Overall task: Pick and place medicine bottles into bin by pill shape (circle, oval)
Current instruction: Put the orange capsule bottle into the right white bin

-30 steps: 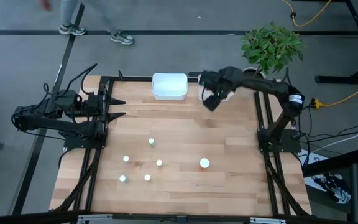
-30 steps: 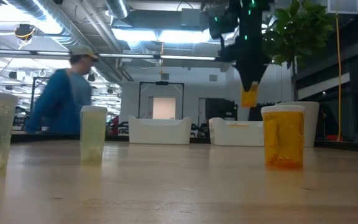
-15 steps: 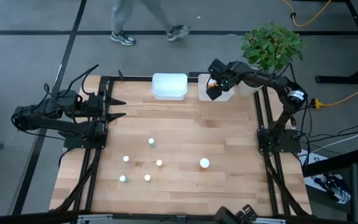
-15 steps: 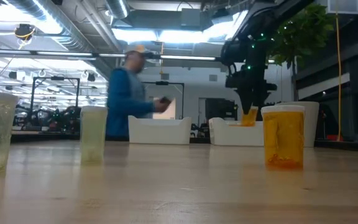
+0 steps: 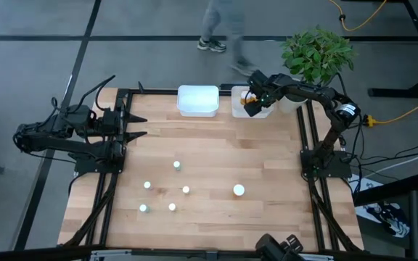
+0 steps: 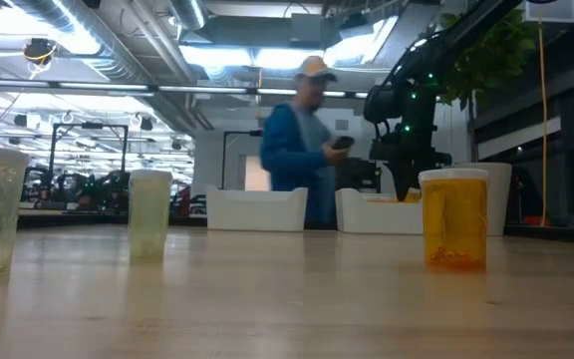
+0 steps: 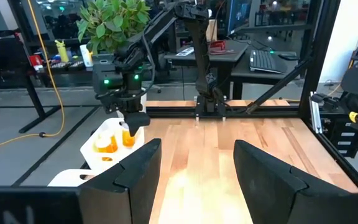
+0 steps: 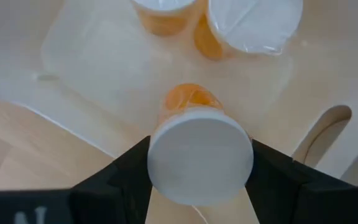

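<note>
My right gripper is ready to open, because the orange bottle's base (image 8: 189, 95) is inside the bin's near rim, low over the open bottom of the bin.
My right gripper (image 5: 250, 102) is shut on an orange bottle with a white cap (image 8: 200, 155), low over the right white bin (image 5: 239, 109) at the table's far edge. Two more orange bottles (image 8: 247, 22) stand in that bin. One orange bottle (image 6: 454, 219) and several small pale vials (image 5: 176, 165) stand upright on the table's near half. My left gripper (image 7: 197, 171) is open and empty at the table's left edge. My right gripper pinches the orange bottle between its two fingers (image 8: 120, 177), one on each side of the white cap's rim (image 8: 157, 155). The fingers come from above, pointing down. The bottle hangs upright inside the right bin (image 6: 403, 189); whether its base touches the bin floor I cannot tell.
A second white bin (image 5: 197, 100) stands left of the first at the far edge. A potted plant (image 5: 316, 54) stands beyond the far right corner. A person (image 6: 307, 140) walks past behind the table.
My right gripper has carried the orange bottle toward the table's far edge, over the right bin, and has gone down with it into the bin. The bottle stays held. A person has walked past behind the table.
</note>
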Motion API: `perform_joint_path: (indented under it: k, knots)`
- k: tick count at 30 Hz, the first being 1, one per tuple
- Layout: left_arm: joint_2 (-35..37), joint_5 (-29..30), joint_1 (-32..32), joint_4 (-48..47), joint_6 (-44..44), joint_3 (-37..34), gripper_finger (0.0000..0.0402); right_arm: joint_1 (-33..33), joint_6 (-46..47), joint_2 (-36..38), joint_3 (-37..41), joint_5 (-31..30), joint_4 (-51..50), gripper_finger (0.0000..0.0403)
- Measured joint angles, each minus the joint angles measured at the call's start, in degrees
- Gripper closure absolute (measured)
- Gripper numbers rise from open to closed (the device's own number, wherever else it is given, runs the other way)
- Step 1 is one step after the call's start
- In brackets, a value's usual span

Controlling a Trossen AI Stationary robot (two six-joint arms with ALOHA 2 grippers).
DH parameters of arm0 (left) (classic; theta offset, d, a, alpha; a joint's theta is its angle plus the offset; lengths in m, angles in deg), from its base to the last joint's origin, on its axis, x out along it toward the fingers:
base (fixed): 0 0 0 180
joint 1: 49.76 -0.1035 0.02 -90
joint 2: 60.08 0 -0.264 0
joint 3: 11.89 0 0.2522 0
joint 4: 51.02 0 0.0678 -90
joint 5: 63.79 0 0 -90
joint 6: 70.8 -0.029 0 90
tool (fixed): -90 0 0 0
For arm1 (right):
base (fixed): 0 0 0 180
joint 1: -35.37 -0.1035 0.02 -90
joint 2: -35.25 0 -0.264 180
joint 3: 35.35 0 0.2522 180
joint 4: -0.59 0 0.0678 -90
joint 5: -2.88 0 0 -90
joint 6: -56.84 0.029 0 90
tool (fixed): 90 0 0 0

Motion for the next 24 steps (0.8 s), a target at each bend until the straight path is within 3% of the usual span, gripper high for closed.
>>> perform_joint_path:
  k: [12,24]
  knots:
    - [-0.01,0.0,0.01,-0.01,-0.04,0.0,0.0207,0.08,-0.33,0.0,0.18,-0.04,1.22,0.0162]
    - [-0.01,0.0,0.0,-0.05,-0.06,0.0,0.0207,0.08,-0.07,0.0,-0.08,-0.07,2.21,0.0163]
